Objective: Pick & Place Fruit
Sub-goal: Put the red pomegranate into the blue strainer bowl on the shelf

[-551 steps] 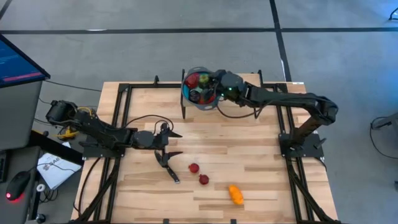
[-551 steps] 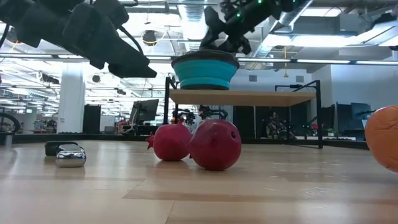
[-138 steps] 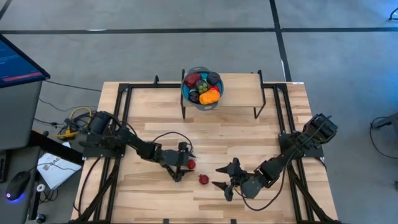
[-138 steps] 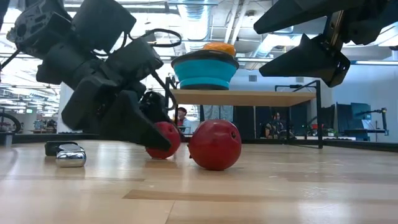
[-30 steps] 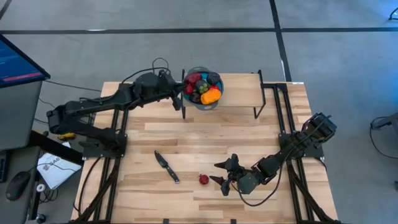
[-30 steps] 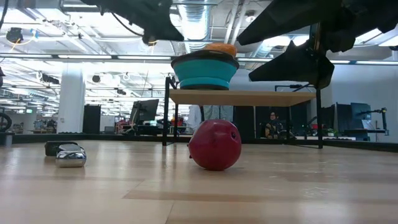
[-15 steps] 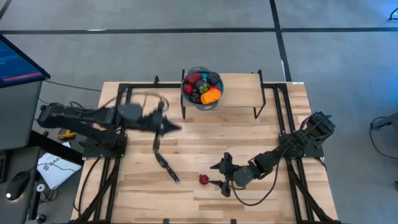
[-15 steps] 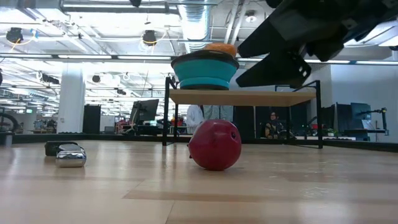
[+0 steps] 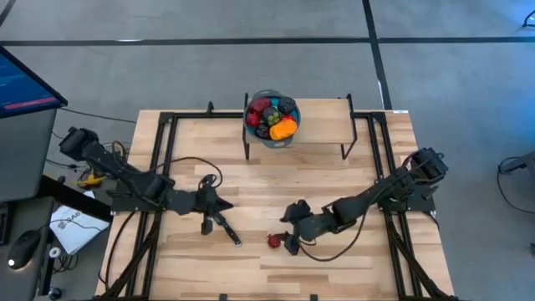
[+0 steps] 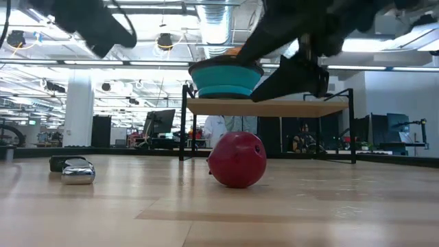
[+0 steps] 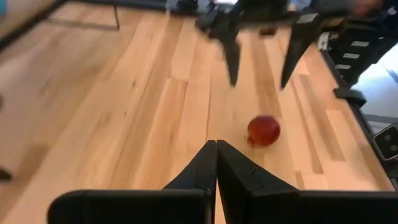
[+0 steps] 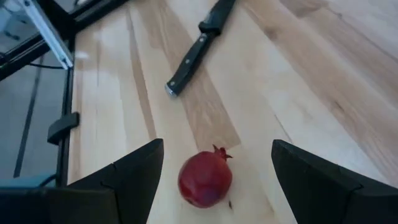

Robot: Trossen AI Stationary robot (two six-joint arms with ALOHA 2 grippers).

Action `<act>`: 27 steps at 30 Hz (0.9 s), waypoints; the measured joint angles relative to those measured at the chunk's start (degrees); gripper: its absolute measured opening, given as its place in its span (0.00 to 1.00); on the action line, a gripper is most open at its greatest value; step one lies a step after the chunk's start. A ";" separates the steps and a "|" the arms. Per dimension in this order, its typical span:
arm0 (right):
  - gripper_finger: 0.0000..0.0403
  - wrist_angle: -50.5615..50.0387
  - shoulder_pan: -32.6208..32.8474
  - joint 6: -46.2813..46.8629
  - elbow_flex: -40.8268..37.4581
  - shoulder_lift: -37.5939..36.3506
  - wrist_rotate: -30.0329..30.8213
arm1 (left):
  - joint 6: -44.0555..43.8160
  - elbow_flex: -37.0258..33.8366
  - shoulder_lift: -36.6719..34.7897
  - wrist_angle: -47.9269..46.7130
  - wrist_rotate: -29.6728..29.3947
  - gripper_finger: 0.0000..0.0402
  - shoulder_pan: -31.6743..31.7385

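The red fruit (image 9: 272, 241) needs to go in the teal bowl (image 9: 251, 125). My right gripper should next grip the fruit by its round sides.
A dark red fruit (image 9: 272, 241) with a small crown rests on the wooden table near its front edge, also in the low view (image 10: 237, 159). My right gripper (image 9: 287, 227) stands open just to its right. In the right wrist view the fruit (image 12: 206, 179) lies between and a little ahead of the two fingers, apart from both. Several more fruits fill the teal bowl (image 9: 251, 125) on the raised shelf at the far edge. My left gripper (image 9: 224, 204) is shut with nothing in it, above the table left of centre, pointing toward the red fruit (image 11: 263, 130).
A black-handled knife (image 9: 224, 227) lies slanted on the table just left of the red fruit, under my left gripper, and shows in the right wrist view (image 12: 198, 46). The shelf's dark legs (image 9: 247, 149) stand at the far middle. Bare wood spreads at the right front.
My left arm has swung from beside the bowl toward the table's near edge and down, and now hangs over the knife. My right gripper has moved toward the table's left, closer to the red fruit, staying open. The fruit and the knife have not moved.
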 joint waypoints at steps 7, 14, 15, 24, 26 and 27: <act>0.75 -13.44 -2.13 7.72 6.20 0.00 -5.52 | -5.51 -5.79 0.02 7.38 -4.31 0.01 -2.55; 0.87 -14.11 -2.80 12.04 11.26 8.58 -12.21 | -5.61 -7.90 0.00 13.43 -4.85 0.01 -2.58; 0.89 -15.66 -2.94 12.19 13.14 10.57 -12.51 | -5.59 -7.92 0.00 13.50 -4.86 0.01 -2.54; 0.84 -32.99 -2.70 8.75 28.69 22.65 -13.94 | -5.30 -7.94 0.00 15.10 -4.83 0.01 -2.55; 0.81 -32.90 -2.49 8.18 30.43 24.10 -14.00 | -5.28 -7.97 0.00 15.13 -4.83 0.01 -2.55; 0.79 -33.40 -2.45 8.06 30.72 24.20 -13.79 | -5.28 -7.99 0.00 15.18 -4.85 0.01 -2.55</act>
